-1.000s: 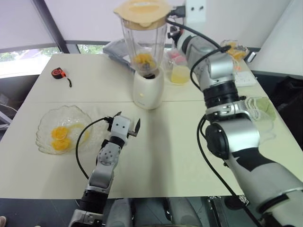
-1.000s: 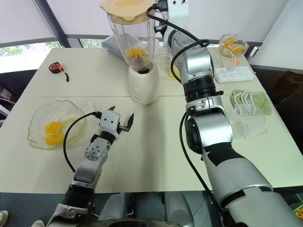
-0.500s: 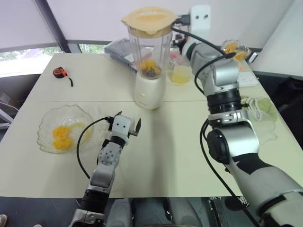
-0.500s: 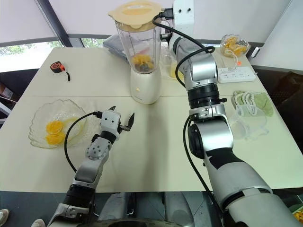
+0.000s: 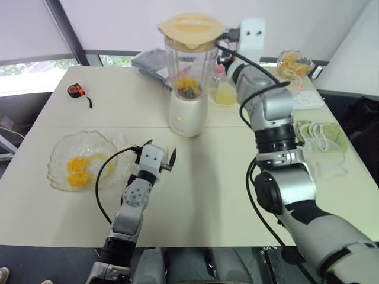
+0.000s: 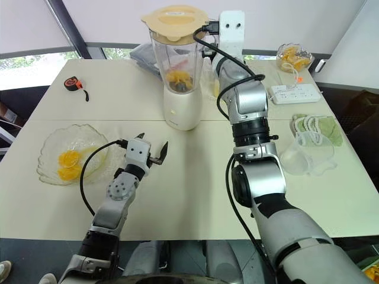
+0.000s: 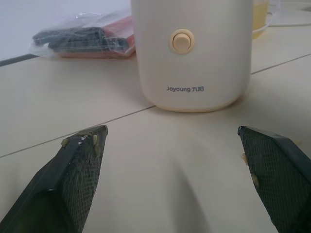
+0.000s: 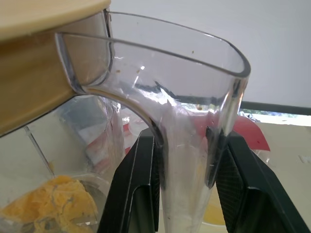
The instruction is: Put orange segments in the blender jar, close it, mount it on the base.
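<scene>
The jar sits upright on the cream base and the blender jar (image 5: pixel 188 62) would stand, so it is now time for my right gripper to open and release the jar's clear handle.
The blender jar (image 5: pixel 188 62) stands upright on the cream base (image 5: pixel 188 115) at the table's middle back, with a cream-yellow lid (image 5: pixel 190 26) on top. Orange segments (image 5: pixel 186 84) lie at the bottom of the jar. More segments (image 5: pixel 79 170) rest in the ruffled glass bowl (image 5: pixel 60 148) at the left. My right gripper (image 8: pixel 187 138) is shut on the jar's clear handle (image 8: pixel 187 165), one black finger (image 8: pixel 138 189) on each side. My left gripper (image 5: pixel 159 151) hovers open and empty over the table in front of the base (image 7: pixel 192 53).
A tape measure (image 5: pixel 74 90) lies at the back left. Behind the base are a bagged packet (image 5: pixel 149 59) and a cup of yellow liquid (image 5: pixel 225 93). At the right are a small bowl of fruit (image 5: pixel 290 61), a power strip (image 5: pixel 308 98) and clear plastic ware (image 6: pixel 308 155).
My right arm has brought the jar to the right and down, from tilted above the base to upright on it. The left arm has stayed still.
</scene>
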`<move>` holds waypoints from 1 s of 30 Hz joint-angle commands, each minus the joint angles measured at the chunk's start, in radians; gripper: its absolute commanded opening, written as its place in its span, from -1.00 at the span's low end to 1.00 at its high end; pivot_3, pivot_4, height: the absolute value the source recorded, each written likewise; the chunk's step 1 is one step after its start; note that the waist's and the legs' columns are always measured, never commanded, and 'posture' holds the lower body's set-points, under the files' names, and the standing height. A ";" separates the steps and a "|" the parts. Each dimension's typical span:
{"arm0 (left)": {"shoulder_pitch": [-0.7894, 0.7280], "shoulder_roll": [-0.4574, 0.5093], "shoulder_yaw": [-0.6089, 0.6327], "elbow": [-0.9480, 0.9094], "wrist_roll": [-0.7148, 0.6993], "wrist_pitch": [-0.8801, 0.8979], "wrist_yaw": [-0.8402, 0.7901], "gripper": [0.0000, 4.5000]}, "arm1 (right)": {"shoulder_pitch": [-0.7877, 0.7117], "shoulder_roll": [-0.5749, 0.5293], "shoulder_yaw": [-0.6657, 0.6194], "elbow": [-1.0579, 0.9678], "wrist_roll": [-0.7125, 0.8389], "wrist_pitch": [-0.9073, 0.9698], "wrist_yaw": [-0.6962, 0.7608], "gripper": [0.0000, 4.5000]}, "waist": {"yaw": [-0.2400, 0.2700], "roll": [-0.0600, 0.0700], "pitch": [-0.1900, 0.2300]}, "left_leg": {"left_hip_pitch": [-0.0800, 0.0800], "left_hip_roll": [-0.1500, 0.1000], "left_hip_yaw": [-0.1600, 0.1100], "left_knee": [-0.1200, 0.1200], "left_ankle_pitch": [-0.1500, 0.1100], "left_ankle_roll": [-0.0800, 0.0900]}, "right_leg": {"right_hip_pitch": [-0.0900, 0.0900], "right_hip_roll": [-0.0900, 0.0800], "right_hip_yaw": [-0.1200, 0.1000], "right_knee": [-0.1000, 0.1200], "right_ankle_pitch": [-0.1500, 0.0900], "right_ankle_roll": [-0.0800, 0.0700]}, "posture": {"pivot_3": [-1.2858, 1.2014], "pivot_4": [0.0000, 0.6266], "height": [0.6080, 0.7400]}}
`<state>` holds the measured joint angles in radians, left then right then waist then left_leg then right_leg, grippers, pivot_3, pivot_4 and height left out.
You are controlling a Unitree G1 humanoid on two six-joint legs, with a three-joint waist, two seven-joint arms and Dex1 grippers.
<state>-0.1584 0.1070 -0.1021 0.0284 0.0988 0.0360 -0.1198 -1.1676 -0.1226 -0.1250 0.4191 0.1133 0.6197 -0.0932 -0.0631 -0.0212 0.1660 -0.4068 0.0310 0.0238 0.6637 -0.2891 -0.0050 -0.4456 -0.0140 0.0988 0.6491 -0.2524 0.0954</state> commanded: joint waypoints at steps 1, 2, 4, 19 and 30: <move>0.005 0.003 0.002 -0.028 0.000 -0.010 0.000 0.99 | 0.020 0.008 -0.002 -0.056 -0.001 0.021 -0.009 -0.57 | 0.000 0.000 0.000 | 0.000 0.000 0.000 0.000 0.000 0.000 | 0.000 0.000 0.000 0.000 0.000 0.000 | 0.03 -0.52 1.00; 0.005 0.003 0.002 -0.028 0.000 -0.010 0.000 0.99 | 0.024 0.008 -0.001 -0.063 -0.001 0.024 -0.006 -0.57 | -0.001 0.000 0.000 | 0.000 0.000 0.000 0.000 0.000 0.000 | 0.000 0.000 0.000 0.000 0.000 0.000 | 0.03 -0.52 1.00; 0.005 0.002 0.000 -0.027 0.000 -0.009 -0.002 0.99 | 0.030 0.006 0.002 -0.075 0.001 0.034 0.003 -0.57 | -0.001 0.000 0.000 | 0.000 0.000 0.000 0.001 0.000 -0.001 | 0.000 0.000 0.000 0.001 0.000 0.000 | 0.03 -0.52 1.00; 0.008 -0.002 -0.004 -0.021 0.000 -0.010 -0.007 1.00 | 0.036 -0.010 0.010 -0.106 0.003 0.058 0.039 0.98 | -0.007 0.000 0.000 | 0.001 0.000 0.000 0.001 0.001 -0.001 | 0.000 0.001 0.000 0.002 0.000 0.000 | 0.03 -0.52 1.00; 0.038 0.059 0.017 -0.141 -0.102 0.063 -0.148 1.00 | 0.279 -0.108 0.045 -0.546 0.070 0.285 0.185 0.98 | -0.001 0.000 0.000 | 0.000 0.000 -0.002 0.001 0.001 -0.001 | 0.001 0.000 -0.001 0.001 0.000 0.000 | 0.03 -0.52 1.00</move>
<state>-0.1164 0.1600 -0.0995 -0.0312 0.0356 0.0846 -0.2319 -0.8905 -0.2119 -0.0788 -0.0116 0.1607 0.8730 0.0625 -0.0638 -0.0212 0.1658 -0.4072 0.0310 0.0221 0.6645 -0.2882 -0.0064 -0.4452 -0.0138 0.0977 0.6496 -0.2522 0.0955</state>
